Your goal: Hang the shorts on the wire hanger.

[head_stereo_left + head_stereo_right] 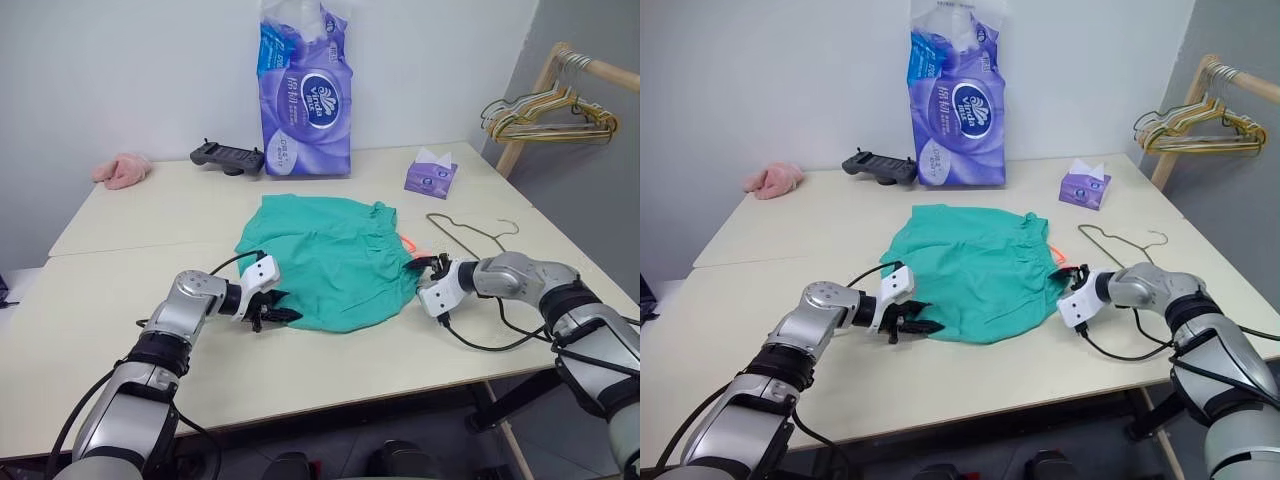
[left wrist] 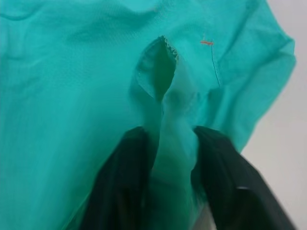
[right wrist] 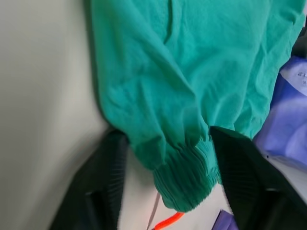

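Note:
My right gripper is going to pinch the ribbed waistband corner of the shorts (image 1: 330,255) (image 3: 225,62) next, to hang them. That corner bunches up, and another fold of the shorts stands up between my left gripper's fingers.
The teal-green shorts (image 1: 330,255) lie spread flat in the middle of the table, waistband towards the right, with an orange drawstring (image 1: 410,243) showing at that edge. My left gripper (image 1: 275,315) is at the shorts' near left hem; in the left wrist view its black fingers (image 2: 120,182) stand apart on either side of a raised fold of the teal fabric. My right gripper (image 1: 425,268) is at the waistband corner, and the right wrist view shows its fingers (image 3: 230,163) standing open on either side of the ribbed waistband (image 3: 184,177). The wire hanger (image 1: 470,232) lies flat just beyond the right gripper.
A tall purple tissue pack (image 1: 305,95), a black controller (image 1: 228,156) and a small purple tissue box (image 1: 431,175) stand along the back. A pink cloth (image 1: 122,170) lies far left. A wooden rack with several hangers (image 1: 545,110) stands past the table's right edge.

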Robot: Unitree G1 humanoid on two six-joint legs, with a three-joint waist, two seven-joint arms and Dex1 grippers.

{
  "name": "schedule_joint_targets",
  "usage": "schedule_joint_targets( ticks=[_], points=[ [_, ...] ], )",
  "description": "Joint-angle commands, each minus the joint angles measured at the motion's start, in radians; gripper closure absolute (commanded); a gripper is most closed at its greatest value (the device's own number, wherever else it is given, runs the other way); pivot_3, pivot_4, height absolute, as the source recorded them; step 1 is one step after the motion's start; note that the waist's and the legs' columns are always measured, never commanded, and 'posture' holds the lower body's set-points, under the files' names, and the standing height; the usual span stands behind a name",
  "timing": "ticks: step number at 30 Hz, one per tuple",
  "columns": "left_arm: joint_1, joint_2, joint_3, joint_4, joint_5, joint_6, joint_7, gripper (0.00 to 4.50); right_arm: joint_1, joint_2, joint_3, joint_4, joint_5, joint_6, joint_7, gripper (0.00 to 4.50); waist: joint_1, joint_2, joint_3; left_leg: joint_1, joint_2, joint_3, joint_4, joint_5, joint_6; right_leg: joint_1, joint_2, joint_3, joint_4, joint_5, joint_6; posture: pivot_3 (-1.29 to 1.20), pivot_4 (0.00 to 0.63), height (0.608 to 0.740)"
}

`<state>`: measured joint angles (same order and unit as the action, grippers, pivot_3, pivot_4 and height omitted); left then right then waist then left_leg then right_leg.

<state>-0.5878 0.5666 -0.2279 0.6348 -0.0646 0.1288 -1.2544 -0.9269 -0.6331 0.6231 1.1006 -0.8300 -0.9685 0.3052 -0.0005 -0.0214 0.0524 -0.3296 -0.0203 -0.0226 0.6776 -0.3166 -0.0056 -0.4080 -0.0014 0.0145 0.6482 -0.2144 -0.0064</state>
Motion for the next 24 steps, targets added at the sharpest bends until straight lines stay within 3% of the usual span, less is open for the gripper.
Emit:
schedule_joint_targets(
  ticks=[1, 3, 5, 11, 14, 17, 20, 24],
  points=[
    [-0.035, 0.016, 0.030, -0.003, 0.000, -0.022, 0.007, 4.10, -0.049, -0.010, 0.001, -0.001, -0.005, -0.005, -0.032, 3.16, 0.000, 0.000, 0.000, 0.000, 0.000, 0.000, 0.000, 0.000, 0.000, 0.000, 0.000, 0.000, 0.000, 0.000, 0.000, 0.10, 0.001, 0.740],
    [-0.036, 0.017, 0.030, -0.004, -0.001, -0.023, 0.005, 4.50, -0.054, -0.010, -0.004, 0.004, -0.005, -0.003, -0.038, 3.83, 0.000, 0.000, 0.000, 0.000, 0.000, 0.000, 0.000, 0.000, 0.000, 0.000, 0.000, 0.000, 0.000, 0.000, 0.000, 0.10, 0.001, 0.740],
    [-0.038, 0.019, 0.030, -0.006, -0.002, -0.024, 0.004, 4.50, -0.059, -0.014, -0.011, 0.008, 0.000, -0.003, -0.038, 4.48, 0.000, 0.000, 0.000, 0.000, 0.000, 0.000, 0.000, 0.000, 0.000, 0.000, 0.000, 0.000, 0.000, 0.000, 0.000, 0.10, 0.000, 0.740],
    [-0.031, 0.015, 0.043, -0.033, -0.008, -0.039, 0.035, 4.50, -0.044, -0.031, -0.056, -0.006, 0.069, -0.004, 0.000, 4.48, 0.000, 0.000, 0.000, 0.000, 0.000, 0.000, 0.000, 0.000, 0.000, 0.000, 0.000, 0.000, 0.000, 0.000, 0.000, 0.09, 0.001, 0.740],
    [0.024, 0.033, 0.063, -0.151, -0.064, 0.034, -0.002, 4.50, -0.005, -0.038, -0.102, -0.050, 0.180, -0.010, 0.100, 4.48, -0.001, 0.000, 0.000, 0.000, 0.000, 0.000, 0.000, 0.000, 0.000, 0.000, 0.000, 0.000, 0.000, 0.000, 0.000, 0.09, 0.007, 0.740],
    [0.138, 0.150, 0.067, -0.384, -0.152, 0.198, -0.141, 4.50, 0.101, -0.080, -0.153, -0.208, 0.434, 0.038, 0.374, 4.48, -0.003, 0.000, 0.000, 0.000, 0.001, 0.000, -0.001, -0.001, 0.001, 0.000, 0.000, 0.001, 0.000, 0.000, 0.001, 0.10, 0.012, 0.740],
    [0.246, 0.361, 0.077, -0.638, -0.306, 0.434, -0.316, 4.50, 0.284, -0.217, -0.150, -0.552, 0.768, 0.238, 0.750, 4.48, -0.002, 0.000, 0.004, -0.001, 0.002, 0.000, -0.001, -0.003, 0.005, -0.001, 0.000, 0.000, 0.000, -0.002, 0.003, 0.11, 0.010, 0.740],
    [0.278, 0.570, 0.075, -0.772, -0.513, 0.569, -0.360, 4.50, 0.424, -0.362, -0.182, -0.852, 0.947, 0.486, 0.977, 4.48, 0.009, 0.007, 0.009, -0.001, 0.002, -0.001, 0.000, -0.005, 0.008, -0.001, -0.001, -0.002, 0.000, -0.006, 0.008, 0.12, 0.004, 0.740]
  ],
)
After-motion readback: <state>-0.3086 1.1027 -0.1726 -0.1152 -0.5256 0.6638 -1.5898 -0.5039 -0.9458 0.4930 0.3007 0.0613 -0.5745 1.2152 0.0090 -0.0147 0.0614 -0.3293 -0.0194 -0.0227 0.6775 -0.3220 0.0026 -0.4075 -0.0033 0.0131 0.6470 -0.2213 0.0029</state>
